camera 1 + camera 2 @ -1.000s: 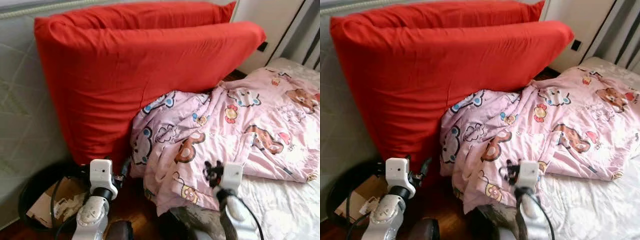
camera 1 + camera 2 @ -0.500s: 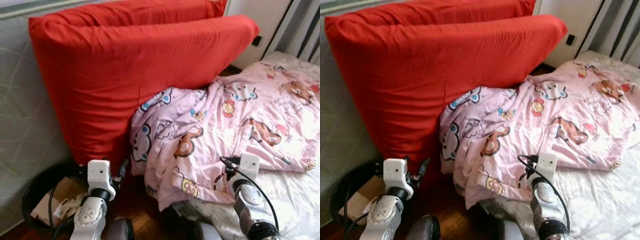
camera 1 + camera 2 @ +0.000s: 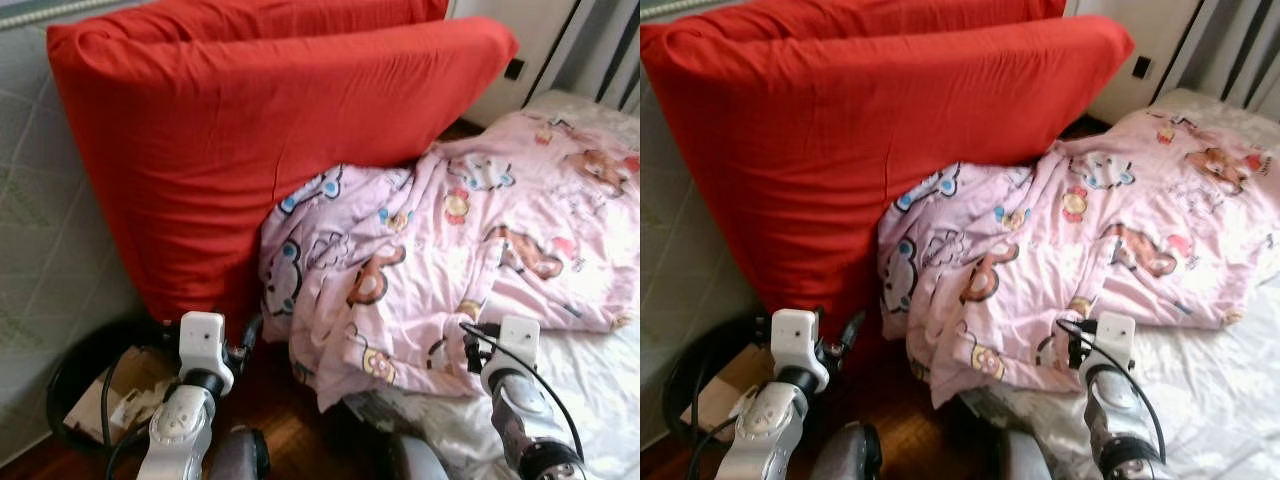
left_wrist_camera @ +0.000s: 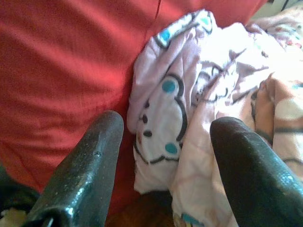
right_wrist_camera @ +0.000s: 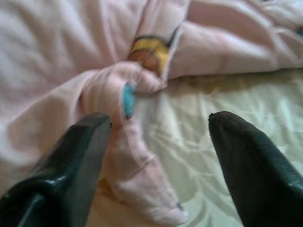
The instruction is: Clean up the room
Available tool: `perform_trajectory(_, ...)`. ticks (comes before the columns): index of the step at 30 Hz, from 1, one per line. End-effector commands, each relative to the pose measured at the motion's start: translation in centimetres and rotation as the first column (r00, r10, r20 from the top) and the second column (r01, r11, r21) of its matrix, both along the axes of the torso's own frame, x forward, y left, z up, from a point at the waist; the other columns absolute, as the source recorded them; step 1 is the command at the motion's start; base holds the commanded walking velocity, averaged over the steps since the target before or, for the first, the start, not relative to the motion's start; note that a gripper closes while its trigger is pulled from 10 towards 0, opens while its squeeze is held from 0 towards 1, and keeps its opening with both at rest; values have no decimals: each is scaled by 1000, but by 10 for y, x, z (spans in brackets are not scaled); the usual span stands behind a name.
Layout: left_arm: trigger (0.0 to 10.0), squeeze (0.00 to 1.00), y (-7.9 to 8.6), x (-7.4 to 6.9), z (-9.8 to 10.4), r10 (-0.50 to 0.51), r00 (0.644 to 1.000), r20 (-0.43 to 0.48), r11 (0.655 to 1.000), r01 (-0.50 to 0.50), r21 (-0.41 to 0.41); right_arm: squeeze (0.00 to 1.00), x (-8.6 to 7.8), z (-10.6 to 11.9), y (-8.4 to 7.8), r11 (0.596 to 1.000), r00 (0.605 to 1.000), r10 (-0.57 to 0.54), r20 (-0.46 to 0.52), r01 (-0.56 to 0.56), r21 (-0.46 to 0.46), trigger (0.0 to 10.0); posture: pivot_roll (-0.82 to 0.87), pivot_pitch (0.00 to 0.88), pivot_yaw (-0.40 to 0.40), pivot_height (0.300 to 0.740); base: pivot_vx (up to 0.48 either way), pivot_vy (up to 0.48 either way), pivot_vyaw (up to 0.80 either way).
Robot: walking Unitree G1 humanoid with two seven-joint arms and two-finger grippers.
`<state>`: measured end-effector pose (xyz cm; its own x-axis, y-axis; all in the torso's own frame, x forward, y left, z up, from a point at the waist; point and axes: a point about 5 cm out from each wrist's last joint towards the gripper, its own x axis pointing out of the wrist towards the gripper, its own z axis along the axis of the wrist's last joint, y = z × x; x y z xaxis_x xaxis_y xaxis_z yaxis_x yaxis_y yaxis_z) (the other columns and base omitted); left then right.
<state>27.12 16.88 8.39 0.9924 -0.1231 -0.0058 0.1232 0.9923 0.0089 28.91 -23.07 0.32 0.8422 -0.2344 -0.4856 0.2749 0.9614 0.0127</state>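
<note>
The right gripper grabs the blanket by the bunched fold at its hem [image 5: 130,149] next, because that fold stands up while the rest lies spread across the bed.
A pink cartoon-print blanket [image 3: 440,250] lies crumpled over the near corner of a bed with a white sheet [image 3: 590,390]. One big folded red cushion [image 3: 270,120] leans against the wall, and the blanket's left end bunches against it. My left gripper [image 4: 165,156] is open, low beside the cushion, facing the blanket's hanging fold [image 4: 175,94]. My right gripper [image 5: 158,156] is open just above the blanket's lower hem [image 5: 128,156] where it meets the sheet. The left wrist [image 3: 203,345] and right wrist [image 3: 515,345] show at the bottom of the eye views.
A black round bin [image 3: 75,375] holding cardboard and paper scraps [image 3: 120,400] stands on the dark wooden floor [image 3: 290,430] at lower left. A grey quilted surface [image 3: 40,230] rises at the left. White wall and curtains [image 3: 600,50] stand behind the bed.
My right arm has swung to the right along the blanket's lower edge, toward the white sheet. The left arm has barely moved. The camera has shifted slightly.
</note>
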Motion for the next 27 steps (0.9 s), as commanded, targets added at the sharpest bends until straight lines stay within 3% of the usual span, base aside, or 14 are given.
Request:
perform_trajectory(1, 10000, 0, -1, 0, 3, -8, 1000, 2, 1000, 8, -16, 843, -3, -4, 0, 1000, 1000, 0, -21, 0, 8, 10000, 37, 188, -11, 624, 0, 0, 0)
perform_trajectory(2, 10000, 0, -2, 0, 8, -12, 1000, 13, 1000, 12, -17, 235, -5, -7, 2, 1000, 999, 14, -33, -14, 6, 10000, 44, 205, -5, 624, 0, 0, 0)
perform_trajectory(3, 10000, 0, -3, -2, 11, -16, 1000, 21, 1000, 17, -18, 0, -7, -9, 3, 1000, 998, 29, -48, -28, 13, 10000, 49, 217, 0, 624, 0, 0, 0)
perform_trajectory(7, 10000, 0, -4, -6, 15, -20, 999, 26, 1000, 21, -20, 0, -10, -12, 3, 999, 997, 42, -64, -41, 20, 10000, 57, 236, 6, 624, 0, 0, 0)
perform_trajectory(9, 10000, 0, -1, -19, 18, -21, 1000, 19, 1000, 21, -16, 0, -10, -12, 0, 999, 996, 43, -75, -43, 8, 10000, 77, 272, 14, 624, 0, 0, 0)
perform_trajectory(11, 10000, 0, -1, -19, 18, -21, 1000, 19, 1000, 21, -16, 0, -10, -12, 0, 999, 996, 43, -75, -43, 8, 10000, 77, 272, 14, 624, 0, 0, 0)
perform_trajectory(14, 10000, 0, 2, -31, 21, -19, 1000, 5, 1000, 19, -9, 0, -3, -6, 1, 999, 998, 41, -56, -41, 11, 10000, 93, 291, 23, 624, 0, 0, 0)
perform_trajectory(22, 10000, 0, 2, -39, 24, -21, 1000, -21, 1000, 21, 0, 0, 3, -2, 7, 997, 997, 66, -30, -65, 36, 10000, 115, 306, 31, 624, 0, 0, 0)
perform_trajectory(23, 10000, 0, 2, -40, 24, -20, 1000, -23, 1000, 20, 1, 0, 3, -2, 8, 996, 997, 75, -26, -74, 40, 6667, 117, 307, 31, 624, 0, 0, 0)
perform_trajectory(24, 10000, 0, 3, -41, 25, -19, 999, -27, 1000, 19, 1, 0, 3, -2, 9, 996, 996, 81, -24, -80, 41, 6667, 117, 307, 31, 624, 0, 0, 0)
perform_trajectory(26, 10000, 0, 3, -44, 25, -18, 999, -36, 1000, 18, 3, 0, 2, -3, 11, 995, 996, 86, -19, -85, 49, 0, 118, 310, 33, 624, 0, 0, 0)
perform_trajectory(27, 10000, 0, 3, -45, 25, -18, 999, -41, 1000, 18, 4, 0, 2, -4, 11, 995, 996, 87, -20, -85, 51, 0, 119, 313, 34, 624, 0, 0, 0)
